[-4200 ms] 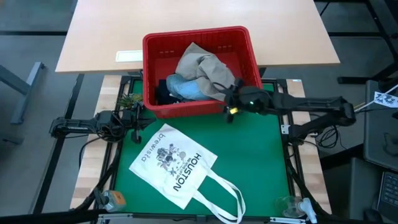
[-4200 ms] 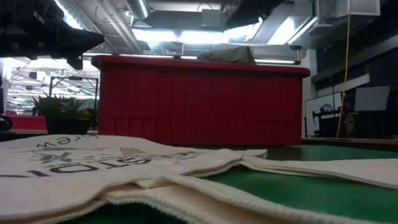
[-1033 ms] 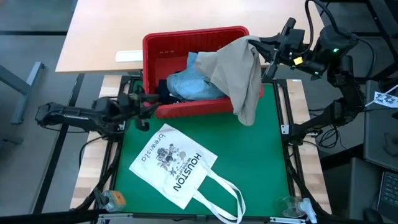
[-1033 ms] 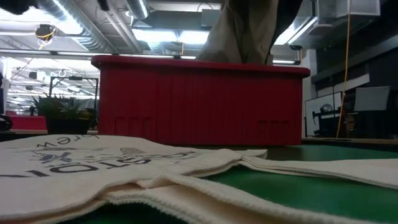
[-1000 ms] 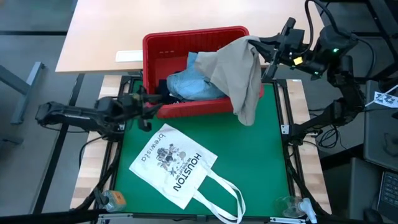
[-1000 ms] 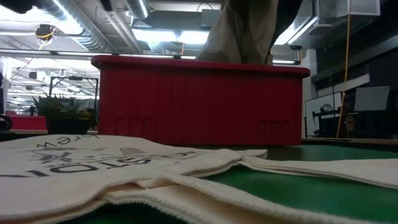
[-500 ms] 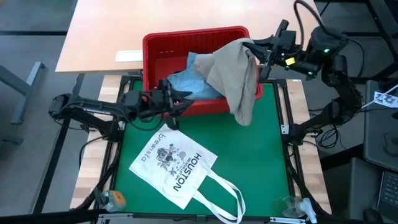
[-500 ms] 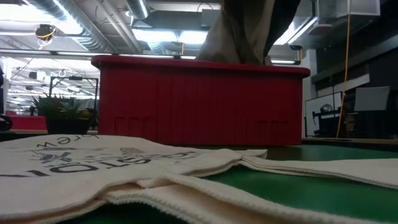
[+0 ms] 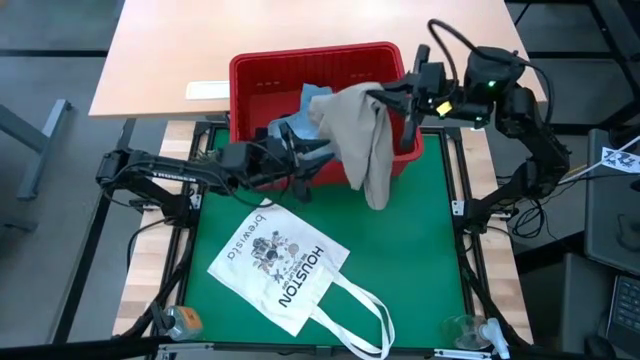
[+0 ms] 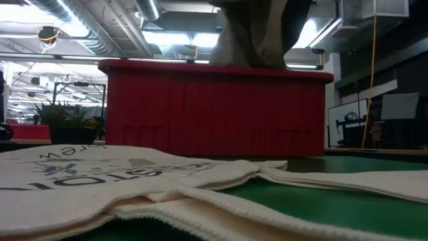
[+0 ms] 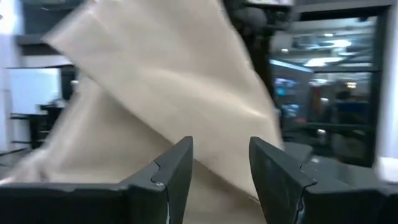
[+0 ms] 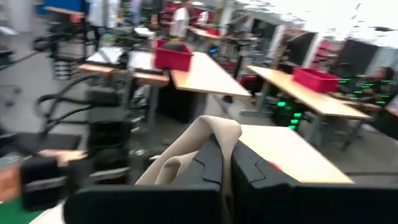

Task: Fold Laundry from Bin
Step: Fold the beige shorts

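The left gripper grabs the beige garment by its loose edge next. This lets me spread the garment flat for folding.
The red bin stands at the far edge of the green mat; in the low view its wall fills the middle. A beige garment of the laundry hangs from my right gripper, which is shut on it high above the bin's right part. Light blue denim lies in the bin. My left gripper is open at the bin's near side, just left of the hanging garment; the beige cloth fills the view beyond its fingers. I cannot tell whether they touch it. My right gripper pinches a bunched fold at the beige garment's top between its two fingers. The fingers come level from the table's right side. The garment hangs slack below them, and in the low view its lower part runs down behind the bin's rim.
A white tote bag printed "HOUSTON" lies flat on the mat's near left half, its handles toward the near edge. A wooden tabletop lies behind the bin. Small objects sit at the near corners.
My left gripper has swung toward the table's right and risen, from the bin's near left corner to the hanging garment. My right gripper has moved left with the garment, which still hangs from it.
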You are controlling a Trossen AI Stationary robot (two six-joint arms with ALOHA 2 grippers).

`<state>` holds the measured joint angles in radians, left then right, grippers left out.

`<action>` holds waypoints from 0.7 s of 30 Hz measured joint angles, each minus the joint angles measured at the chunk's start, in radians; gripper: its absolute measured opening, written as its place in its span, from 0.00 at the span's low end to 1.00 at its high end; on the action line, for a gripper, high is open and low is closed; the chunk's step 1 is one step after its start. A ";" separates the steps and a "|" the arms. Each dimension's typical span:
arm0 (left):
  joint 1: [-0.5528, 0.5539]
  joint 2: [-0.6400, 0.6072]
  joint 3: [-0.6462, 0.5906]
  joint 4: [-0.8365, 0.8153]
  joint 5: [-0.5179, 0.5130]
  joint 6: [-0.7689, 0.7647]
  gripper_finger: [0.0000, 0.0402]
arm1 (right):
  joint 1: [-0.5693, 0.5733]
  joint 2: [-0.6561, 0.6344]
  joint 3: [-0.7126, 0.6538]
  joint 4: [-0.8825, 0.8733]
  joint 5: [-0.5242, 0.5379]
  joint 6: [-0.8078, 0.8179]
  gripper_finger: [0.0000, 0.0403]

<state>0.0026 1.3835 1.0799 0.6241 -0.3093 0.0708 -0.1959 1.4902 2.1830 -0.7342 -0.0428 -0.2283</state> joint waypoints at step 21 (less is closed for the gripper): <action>0.034 -0.004 0.018 0.208 -0.009 0.175 0.38 | 0.000 0.000 0.000 -0.128 -0.213 0.052 0.00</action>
<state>0.0363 1.3796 1.0981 0.8326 -0.3179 0.2462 -0.1963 1.4906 2.1830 -0.8626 -0.2554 -0.1761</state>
